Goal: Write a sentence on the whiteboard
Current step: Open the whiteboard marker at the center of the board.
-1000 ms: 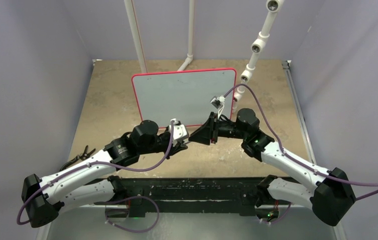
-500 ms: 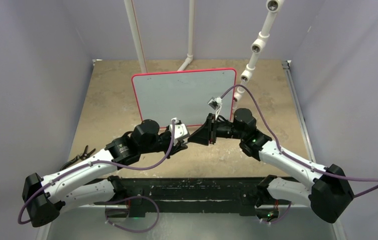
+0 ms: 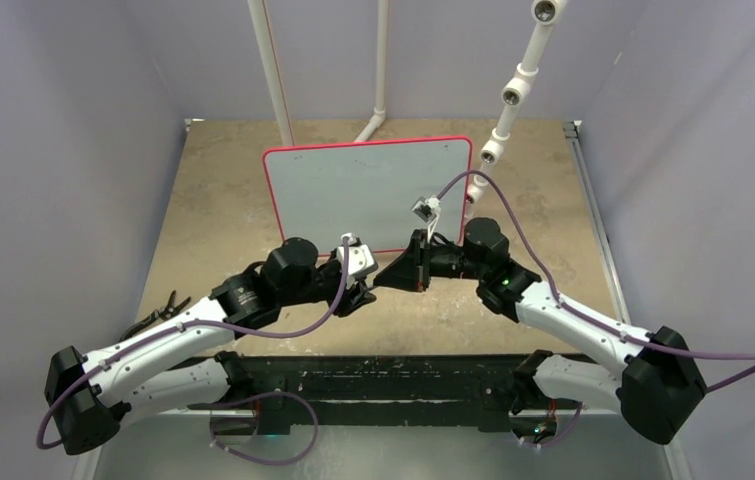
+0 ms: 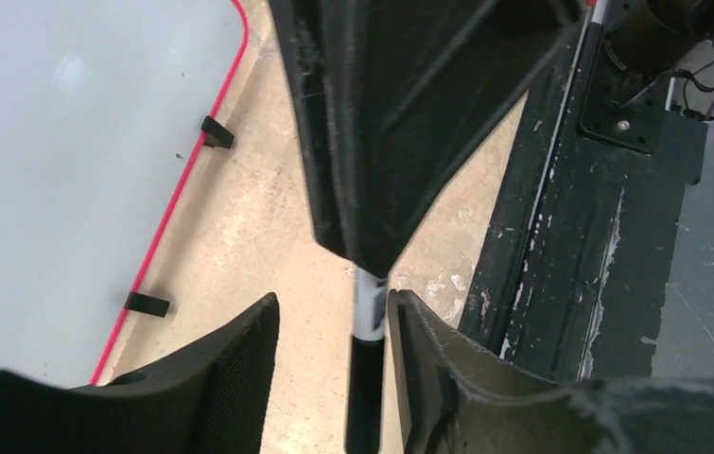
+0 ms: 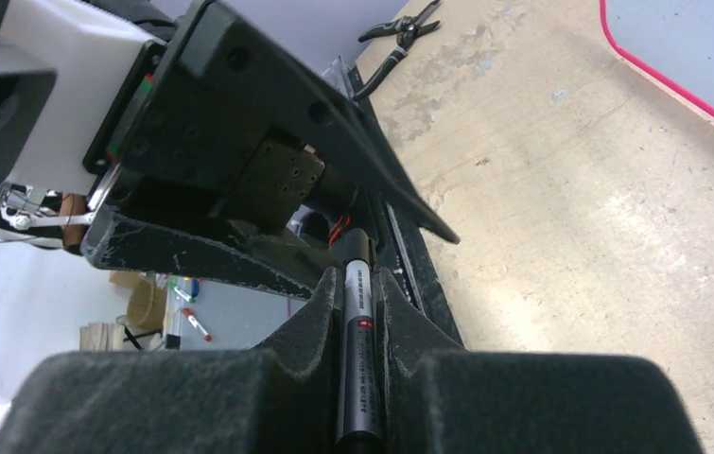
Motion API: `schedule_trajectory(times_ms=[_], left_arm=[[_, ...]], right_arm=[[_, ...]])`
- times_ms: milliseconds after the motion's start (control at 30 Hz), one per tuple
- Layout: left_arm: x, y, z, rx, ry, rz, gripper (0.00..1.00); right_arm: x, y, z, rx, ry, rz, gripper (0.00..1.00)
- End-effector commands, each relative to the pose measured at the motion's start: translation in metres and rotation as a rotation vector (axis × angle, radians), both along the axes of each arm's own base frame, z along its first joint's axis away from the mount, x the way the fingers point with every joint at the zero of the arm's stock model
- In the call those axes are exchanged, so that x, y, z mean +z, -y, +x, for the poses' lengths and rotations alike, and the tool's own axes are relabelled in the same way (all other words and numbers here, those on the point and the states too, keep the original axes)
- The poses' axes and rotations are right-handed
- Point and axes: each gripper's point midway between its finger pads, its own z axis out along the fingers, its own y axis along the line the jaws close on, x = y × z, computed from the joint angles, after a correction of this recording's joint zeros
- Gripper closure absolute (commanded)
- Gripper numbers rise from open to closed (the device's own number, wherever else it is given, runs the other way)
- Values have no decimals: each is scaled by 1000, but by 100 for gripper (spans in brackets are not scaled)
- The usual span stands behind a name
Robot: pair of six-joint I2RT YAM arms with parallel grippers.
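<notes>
My left gripper grabs the marker's black end (image 4: 365, 395) next and leaves the marker's white body free, so the black end pulls off for writing.
The whiteboard (image 3: 368, 195) stands upright at mid-table, its red rim (image 4: 168, 222) running down the left of the left wrist view. Its face is blank white; the sentence is not in view. Just in front of the board my two grippers meet tip to tip. My right gripper (image 5: 359, 284) is shut on a grey marker (image 5: 357, 340) that points toward the left gripper. My left gripper (image 4: 334, 298) is open, its fingers standing on either side of the marker's white barrel and black end (image 4: 368, 326), which sits close to the right finger. From above, the left gripper (image 3: 368, 284) and right gripper (image 3: 385, 279) almost touch.
Black pliers (image 3: 158, 312) lie at the table's left edge, beside my left arm. White pipes (image 3: 275, 75) rise behind the board, and a jointed one (image 3: 511, 95) hangs over its right corner. A black base strip (image 3: 393, 375) runs along the near edge.
My left gripper's jaws have parted from the marker. My right gripper's jaws have closed on it, and the right arm has shifted slightly left.
</notes>
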Motion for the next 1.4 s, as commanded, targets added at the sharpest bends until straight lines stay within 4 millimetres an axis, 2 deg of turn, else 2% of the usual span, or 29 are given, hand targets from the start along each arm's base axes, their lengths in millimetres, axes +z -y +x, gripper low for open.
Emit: schedule_trajectory(times_ms=[0,300,367,633,800,1000,1033,1100,1167,1267,1367], left_arm=[[23,3,11,37,39,-42,51],[20,-1,8,12,49,-20,50],[22,-1,6,3,51,-26,53],[43,2,-6,-47,78,-118,55],[40,4,-8,-64,64,-115,68],[34,7,-10,-86,47,-95,88],[33,7,-11,-87,47,-93,88],[31,7,-11,-87,45,-89,79],[29,7,-10,-87,41,-83,79],[27,7,-10,-90,41,-74,99],[27,6,-10,-90,48,-70,100]], right_arm=[[37,-1,-6,32,93,49,100],[47,4,-5,23,128,-7,100],[47,4,-5,24,133,-9,100],[46,5,-3,11,131,-20,100],[51,5,-3,11,141,-11,100],[55,7,-5,7,140,-5,100],[57,7,-6,7,140,0,100],[60,8,-6,2,141,12,100],[63,8,-7,4,143,17,100],[64,8,-7,2,145,11,100],[69,10,-5,-8,155,8,100]])
